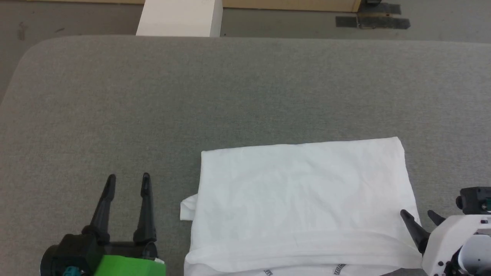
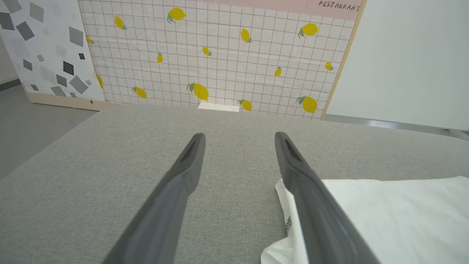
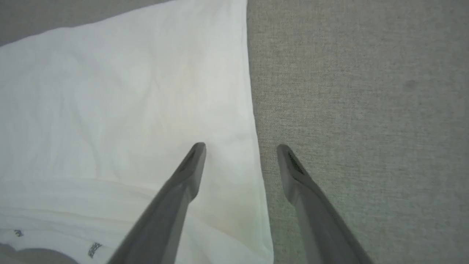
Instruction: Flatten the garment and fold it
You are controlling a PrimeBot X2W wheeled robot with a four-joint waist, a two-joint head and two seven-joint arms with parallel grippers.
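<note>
My right gripper takes hold of the garment by its folded side edge (image 1: 411,199) (image 3: 259,171) next, to lift the garment for folding.
The white garment (image 1: 303,199) lies folded into a rectangle on the grey table (image 1: 230,92), toward the front right. Dark zigzag stitching shows at its near edge, and a small flap sticks out at its left side. My left gripper (image 1: 127,182) stands open to the left of the garment, holding nothing; in the left wrist view the left gripper (image 2: 238,137) hovers over bare table with the garment (image 2: 395,216) beside its right finger. My right gripper (image 1: 420,215) is open at the garment's right edge; in the right wrist view the right gripper (image 3: 240,148) straddles that edge of the garment (image 3: 121,102).
A rigid white box (image 1: 180,17) stands beyond the table's far edge. The left wrist view shows a lemon-patterned panel (image 2: 220,55) behind the table. Grey floor lies past the rounded far-left corner of the table.
</note>
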